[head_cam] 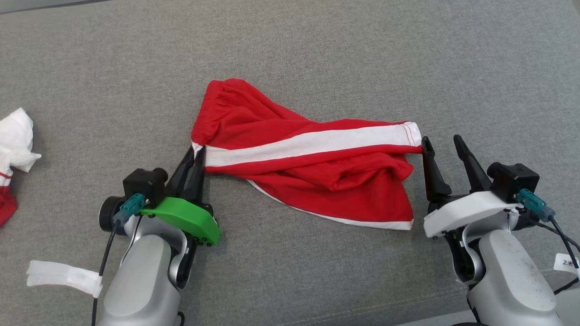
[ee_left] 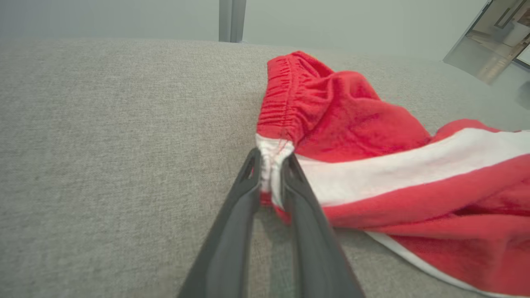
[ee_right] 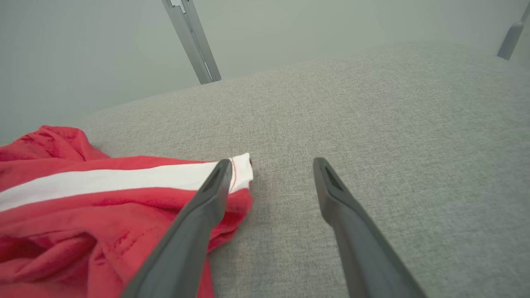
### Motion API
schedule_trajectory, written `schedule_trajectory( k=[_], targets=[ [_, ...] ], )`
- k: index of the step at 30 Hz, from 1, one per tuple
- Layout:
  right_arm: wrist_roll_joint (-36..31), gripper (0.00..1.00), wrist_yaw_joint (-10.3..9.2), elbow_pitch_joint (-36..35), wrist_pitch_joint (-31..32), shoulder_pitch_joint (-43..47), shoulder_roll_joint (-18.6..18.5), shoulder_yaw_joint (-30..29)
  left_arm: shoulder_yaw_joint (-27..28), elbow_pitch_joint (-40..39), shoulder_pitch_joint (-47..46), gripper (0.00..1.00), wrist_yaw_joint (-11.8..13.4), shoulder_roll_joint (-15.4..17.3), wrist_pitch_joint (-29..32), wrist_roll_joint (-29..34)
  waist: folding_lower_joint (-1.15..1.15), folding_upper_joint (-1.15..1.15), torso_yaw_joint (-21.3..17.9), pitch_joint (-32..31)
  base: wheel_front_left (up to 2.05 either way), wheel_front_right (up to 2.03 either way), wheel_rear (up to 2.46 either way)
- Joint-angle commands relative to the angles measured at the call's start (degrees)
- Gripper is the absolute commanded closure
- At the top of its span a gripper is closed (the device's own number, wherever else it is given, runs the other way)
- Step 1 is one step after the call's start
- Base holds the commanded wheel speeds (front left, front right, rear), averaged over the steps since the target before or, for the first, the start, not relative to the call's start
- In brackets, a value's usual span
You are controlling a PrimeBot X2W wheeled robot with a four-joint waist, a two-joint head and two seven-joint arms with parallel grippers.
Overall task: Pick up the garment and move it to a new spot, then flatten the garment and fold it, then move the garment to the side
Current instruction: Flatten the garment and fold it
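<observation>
The shorts need to be flattened. My right gripper should next grab them by the leg-hem corner at the white stripe's end [head_cam: 413,134] [ee_right: 241,171].
Red shorts with a white side stripe [head_cam: 312,172] lie rumpled and stretched sideways on the grey fabric surface [head_cam: 290,54]. My left gripper [head_cam: 195,151] is shut on the waistband corner where the white stripe ends; in the left wrist view the fingers [ee_left: 244,194] pinch that white edge of the shorts [ee_left: 372,165]. My right gripper [head_cam: 442,142] stands open just right of the leg hem, its left finger touching or nearly touching the cloth. In the right wrist view the shorts [ee_right: 83,198] reach behind the left finger, with their hem corner and bare surface showing between the open fingers [ee_right: 207,198].
Another white and red garment [head_cam: 13,149] lies bunched at the far left edge. A white tape strip [head_cam: 63,274] hangs by my left forearm. The grey surface stretches wide beyond and around the shorts. A metal post [ee_right: 192,41] stands behind the surface.
</observation>
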Motion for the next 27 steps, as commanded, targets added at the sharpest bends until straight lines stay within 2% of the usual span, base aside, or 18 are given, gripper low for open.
schedule_trajectory(
  k=[1, 15, 17, 19, 20, 22, 24, 27],
  targets=[
    [0.09, 0.00, -0.08, -0.11, -0.03, -0.08, -0.01, -0.18, 0.12, -0.34, -0.84, 1.00, -0.14, 0.56, -0.01, -0.04, 0.00, 0.00, 0.20, 0.03, 0.00, 0.00, 0.00],
    [3.15, 0.00, -0.08, 0.69, -0.03, -1.77, -0.20, 1.77, -1.00, -2.45, 1.47, 1.00, -0.08, 0.31, -0.01, 1.31, 0.00, 0.00, 2.29, 0.22, 0.00, 0.00, 0.00],
    [3.96, 0.11, -0.08, 1.39, -0.03, -2.30, -0.49, 2.48, -1.25, -2.42, 1.29, 1.00, -0.08, 0.28, -0.01, 1.43, 0.00, 0.00, 2.48, 0.38, 0.00, 0.00, 0.00],
    [4.86, 0.55, -0.08, 2.01, -0.03, -2.71, -0.60, 3.17, -1.45, -2.44, 1.10, 1.00, -0.08, 0.33, -0.01, 1.51, 0.00, 0.00, 2.60, 0.44, 0.00, 0.00, 0.00],
    [5.18, 0.59, -0.08, 2.41, -0.03, -2.81, -0.71, 3.42, -1.59, -2.40, 1.00, 1.00, -0.08, 0.35, -0.01, 1.59, 0.00, 0.00, 2.66, 0.44, 0.00, 0.00, 0.00],
    [6.18, 0.75, -0.08, 3.48, -0.03, -2.91, -0.77, 4.01, -1.79, -2.33, 0.84, 1.00, -0.08, 0.32, -0.01, 1.65, 0.00, 0.00, 2.75, 0.36, 0.00, 0.00, 0.00],
    [7.16, 1.00, -0.08, 4.40, -0.03, -3.13, -0.92, 4.47, -1.91, -2.19, 0.78, 1.00, -0.08, 0.30, -0.01, 1.62, 0.00, 0.00, 2.83, 0.18, 0.00, 0.00, 0.00],
    [8.21, 1.00, -0.08, 5.35, -0.03, -3.44, -1.13, 4.81, -1.75, -1.88, 0.99, 1.00, -0.08, 0.32, -0.01, 1.78, 0.00, 0.00, 2.84, -0.20, 0.00, 0.00, 0.00]
  ],
)
